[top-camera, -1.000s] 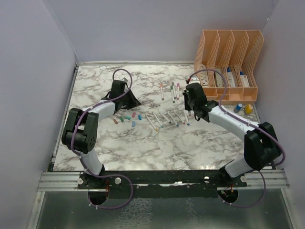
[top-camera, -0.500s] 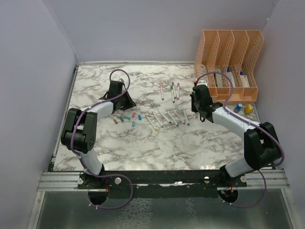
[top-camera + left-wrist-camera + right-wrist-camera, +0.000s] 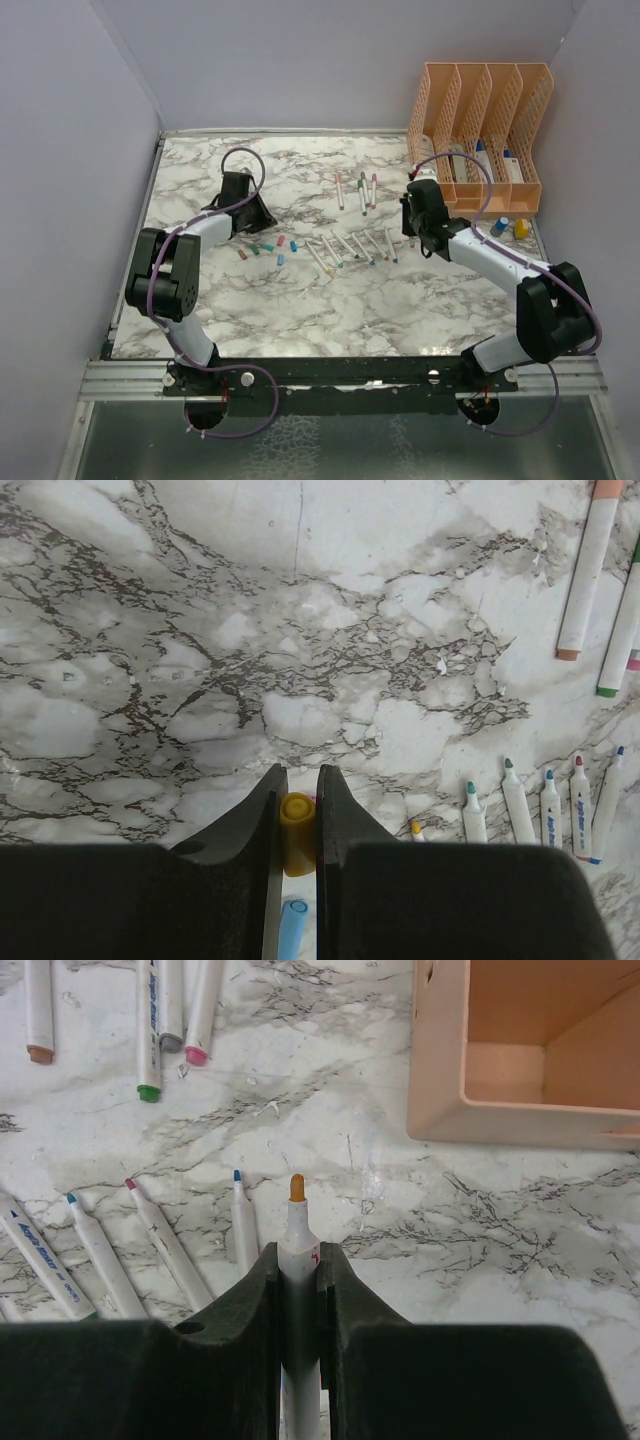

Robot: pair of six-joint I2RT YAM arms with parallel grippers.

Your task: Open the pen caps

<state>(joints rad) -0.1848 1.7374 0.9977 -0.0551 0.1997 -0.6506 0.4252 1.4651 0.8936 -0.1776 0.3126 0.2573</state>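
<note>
My right gripper holds the white pen above the marble beside the row of uncapped pens and must stay closed, as opening now would drop it there. I should lower the pen about 8 cm first, then let go of it.
In the left wrist view my left gripper (image 3: 298, 780) is shut on a yellow pen cap (image 3: 298, 832), with a blue cap (image 3: 290, 925) lying on the marble below it. My right gripper (image 3: 298, 1255) is shut on a white pen (image 3: 297, 1222) whose bare orange tip sticks out ahead. From above, the left gripper (image 3: 258, 212) is over the table left of centre, near the loose caps, and the right gripper (image 3: 415, 205) is near the organiser. Several loose caps (image 3: 268, 245) lie beside a row of uncapped pens (image 3: 355, 245). Four capped pens (image 3: 358, 190) lie farther back.
A peach lattice file organiser (image 3: 480, 135) (image 3: 530, 1050) stands at the back right, its corner close ahead of my right gripper. Small blue and yellow items (image 3: 510, 227) sit in front of it. Grey walls enclose the marble table (image 3: 300, 300).
The left gripper has drifted a little left and slightly to the front with the cap. The right gripper has shifted slightly right with the pen. Both grips are unchanged.
</note>
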